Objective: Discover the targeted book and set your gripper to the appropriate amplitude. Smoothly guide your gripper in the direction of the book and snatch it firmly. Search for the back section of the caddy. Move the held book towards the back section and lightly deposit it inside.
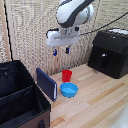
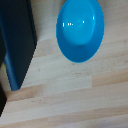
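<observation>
The gripper grabs the navy-blue book by its top edge next, to put the book in the back section of the caddy.
The navy-blue book stands upright on the wooden table, leaning against the black caddy at the exterior view's left. It also shows in the wrist view as a dark slab on edge. The caddy's divider splits it; the back section is the farther compartment. My gripper hangs high above the table, above the red cup and to the right of the book, with its blue-tipped fingers apart and nothing between them. The fingers do not show in the wrist view.
A red cup and a blue bowl sit just right of the book; the bowl fills much of the wrist view. A black appliance-like box stands at the exterior view's right. A wicker-like wall is behind.
</observation>
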Robot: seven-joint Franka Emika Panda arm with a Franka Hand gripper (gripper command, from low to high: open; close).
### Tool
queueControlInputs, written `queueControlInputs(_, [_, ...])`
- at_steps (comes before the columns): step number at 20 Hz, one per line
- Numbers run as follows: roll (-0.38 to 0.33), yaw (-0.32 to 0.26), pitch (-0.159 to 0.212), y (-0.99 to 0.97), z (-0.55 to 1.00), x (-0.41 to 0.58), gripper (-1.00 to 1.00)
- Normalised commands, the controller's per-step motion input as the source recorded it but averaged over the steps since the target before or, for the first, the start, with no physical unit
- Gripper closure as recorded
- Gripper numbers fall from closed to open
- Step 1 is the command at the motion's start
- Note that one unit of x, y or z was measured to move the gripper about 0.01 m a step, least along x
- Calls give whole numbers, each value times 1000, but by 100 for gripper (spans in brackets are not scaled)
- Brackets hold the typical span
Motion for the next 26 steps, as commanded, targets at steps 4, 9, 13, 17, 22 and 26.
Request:
queueControlInputs(4, [-144,1,66,745,-23,289,-100])
queueControlInputs(9, [-140,10,70,769,-28,275,-100])
queueControlInputs(13, [-113,58,47,566,-79,334,-100])
queueControlInputs(17, [-105,175,29,221,-241,426,-100])
queueControlInputs(22, [-91,207,31,113,-269,406,-100])
queueControlInputs(26, [-83,120,3,72,-274,115,-100])
